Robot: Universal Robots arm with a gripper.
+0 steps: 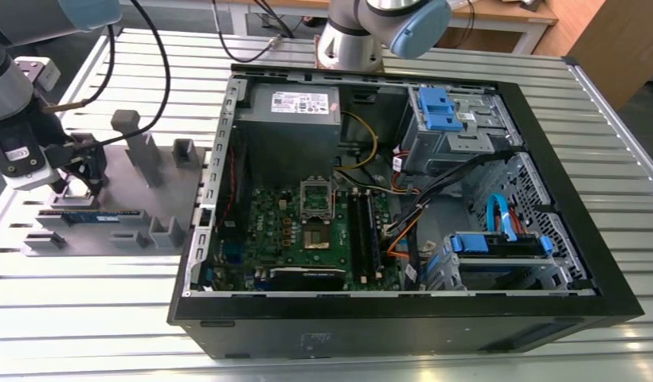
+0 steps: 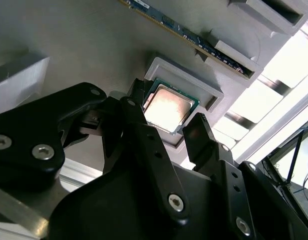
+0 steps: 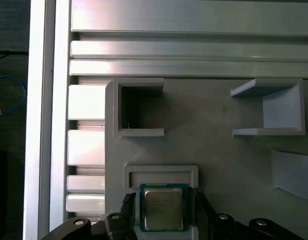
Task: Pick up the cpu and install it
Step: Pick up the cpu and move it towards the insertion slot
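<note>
The pocket's raised rim [image 3: 161,170] leaves gaps for fingers only beside the opposite edges of the cpu [image 3: 163,207], so my gripper will grab it by those edges next.
The cpu [image 3: 163,207] is a small square chip with a silvery top. It lies flat in a shallow grey pocket of the fixture plate [image 3: 219,150], and the second wrist view shows the cpu [image 2: 168,106] too. My gripper [image 3: 164,201] is lowered over it, open, with one black finger [image 3: 127,204] on each side of the chip and a small gap to its edges. In the exterior view the gripper [image 1: 77,185] stands at the left over the grey fixture plate [image 1: 146,195]. The motherboard's socket [image 1: 317,199] lies inside the open computer case [image 1: 539,159].
A blue-green memory stick [image 1: 93,215] lies in a slot of the fixture beside the gripper. Grey upright holders [image 1: 135,147] stand on the plate. Cables [image 1: 146,48] hang above the arm. The slatted metal table [image 1: 82,318] carries fixture and case.
</note>
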